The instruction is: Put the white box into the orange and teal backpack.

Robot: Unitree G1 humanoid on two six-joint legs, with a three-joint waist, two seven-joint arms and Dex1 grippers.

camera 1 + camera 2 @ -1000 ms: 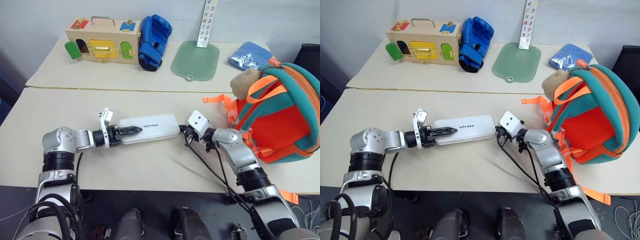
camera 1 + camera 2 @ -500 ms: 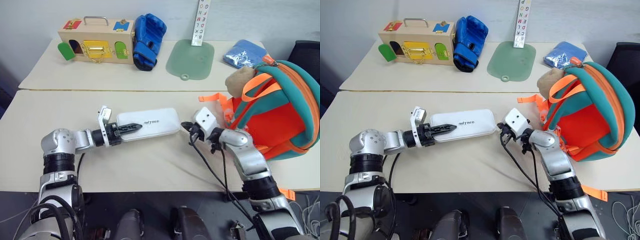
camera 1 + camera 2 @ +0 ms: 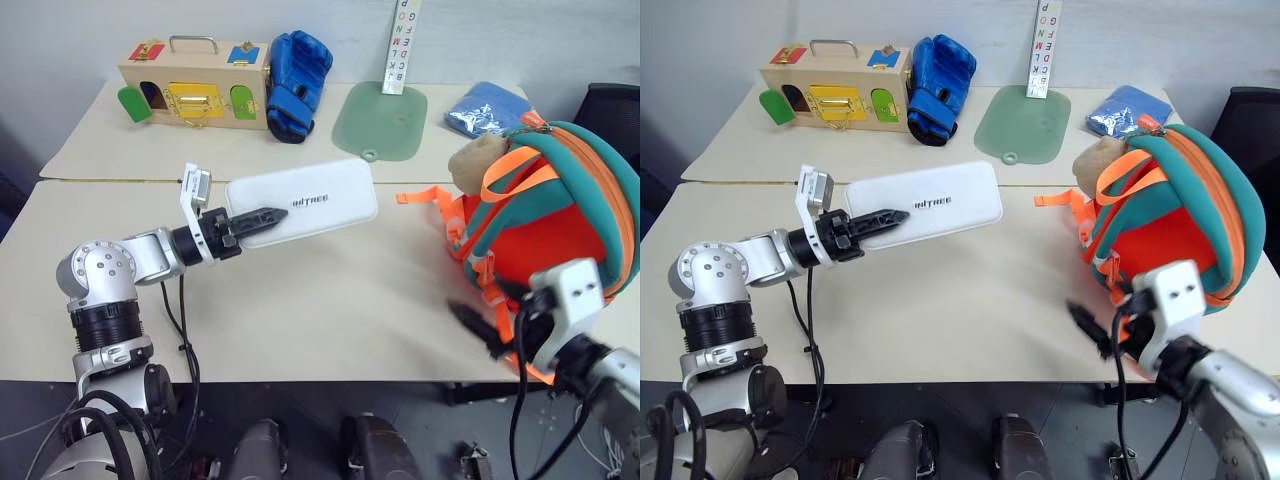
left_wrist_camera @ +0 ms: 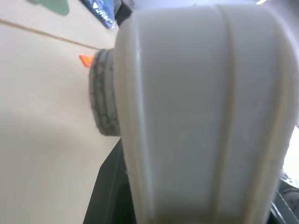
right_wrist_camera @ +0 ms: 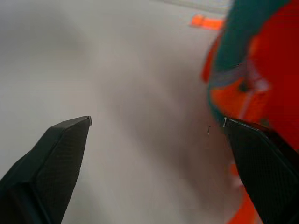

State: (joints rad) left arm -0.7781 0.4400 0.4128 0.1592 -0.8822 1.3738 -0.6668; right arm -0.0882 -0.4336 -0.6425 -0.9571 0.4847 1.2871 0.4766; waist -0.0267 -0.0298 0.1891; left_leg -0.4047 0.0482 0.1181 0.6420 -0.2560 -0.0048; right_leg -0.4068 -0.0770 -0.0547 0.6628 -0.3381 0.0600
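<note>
My right gripper grips the backpack by its teal shoulder strap [image 3: 478, 262] next, to ready it for the white box [image 3: 305, 203].
The white box [image 3: 305, 203] hangs level above the near table, dark lettering on top. My left gripper [image 3: 262, 215] is shut on its left end, one black finger lying across the top. In the left wrist view the white box [image 4: 201, 116] looms close. The orange and teal backpack [image 3: 560, 220] stands at the table's right side with a tan plush toy [image 3: 478, 160] on it. My right gripper [image 5: 156, 120] is open and empty, raised well above the front edge in front of the backpack [image 5: 252, 88].
On the far table stand a wooden box with coloured doors [image 3: 195, 82], a blue boxing glove [image 3: 295, 70], a green mat [image 3: 385, 118], a lettered strip [image 3: 405, 45] and a blue packet [image 3: 487, 108]. A seam [image 3: 120, 181] divides the two tables.
My left gripper has raised the white box off the table. My right gripper has drawn away from the box's right end, back toward the front right, and opened.
</note>
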